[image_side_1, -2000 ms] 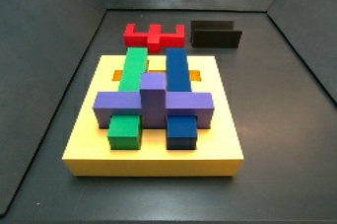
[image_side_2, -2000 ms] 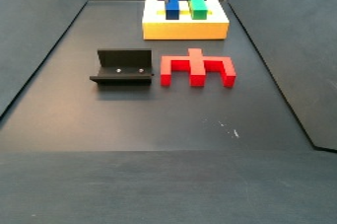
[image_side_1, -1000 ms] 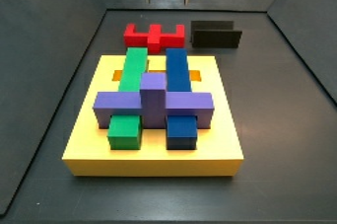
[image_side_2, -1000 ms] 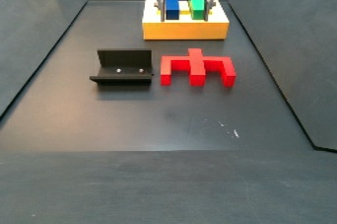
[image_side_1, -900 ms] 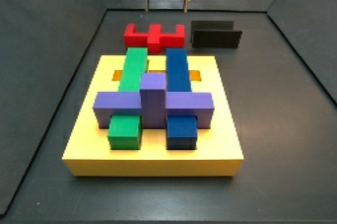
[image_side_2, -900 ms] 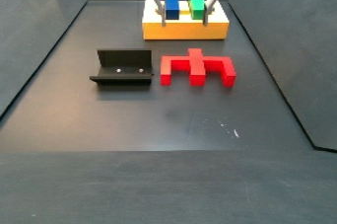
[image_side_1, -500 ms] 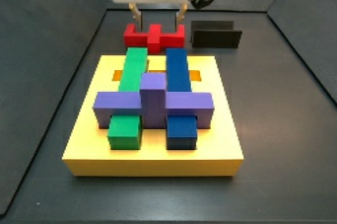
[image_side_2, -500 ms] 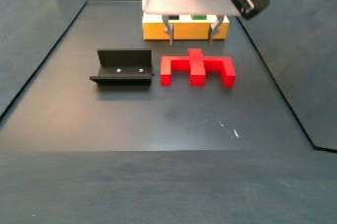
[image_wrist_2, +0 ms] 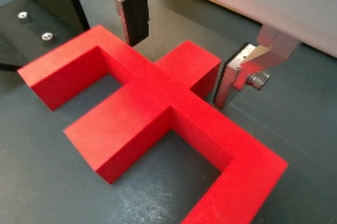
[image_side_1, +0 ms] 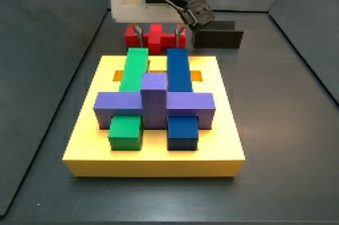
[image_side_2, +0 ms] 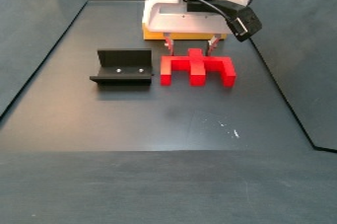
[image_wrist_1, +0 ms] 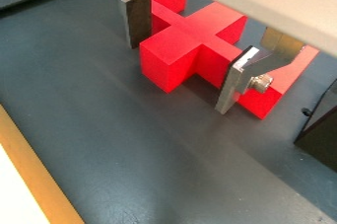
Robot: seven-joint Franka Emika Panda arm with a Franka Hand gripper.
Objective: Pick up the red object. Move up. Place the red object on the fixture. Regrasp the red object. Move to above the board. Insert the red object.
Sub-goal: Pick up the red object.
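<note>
The gripper grabs the red object's short stub, opposite its three prongs, next, to lift it off the table by that stub (image_wrist_1: 198,45).
The red object (image_side_1: 155,40) lies flat on the dark floor past the board (image_side_1: 87,148), beside the fixture (image_side_1: 219,37). My gripper (image_side_1: 157,31) has come down over it and stands open. In both wrist views the fingers (image_wrist_1: 136,18) (image_wrist_2: 132,18) straddle the short stub of the red object (image_wrist_1: 195,48) (image_wrist_2: 142,110), opposite its three prongs, one on each side, with small gaps showing. In a side view my gripper (image_side_2: 192,50) sits at the far edge of the red object (image_side_2: 198,69), with the fixture (image_side_2: 121,67) empty beside it.
The board carries green (image_side_1: 130,90), blue (image_side_1: 179,92) and purple (image_side_1: 154,102) blocks. Dark sloping walls (image_side_1: 54,80) ring the floor. The arm's white body (image_side_2: 184,16) hides most of the board in a side view. The fixture's wall (image_wrist_2: 46,16) stands close to one finger.
The gripper came into view from above and dropped onto the red object; its fingers now stand either side of the short stub. The red object, fixture and board have not moved.
</note>
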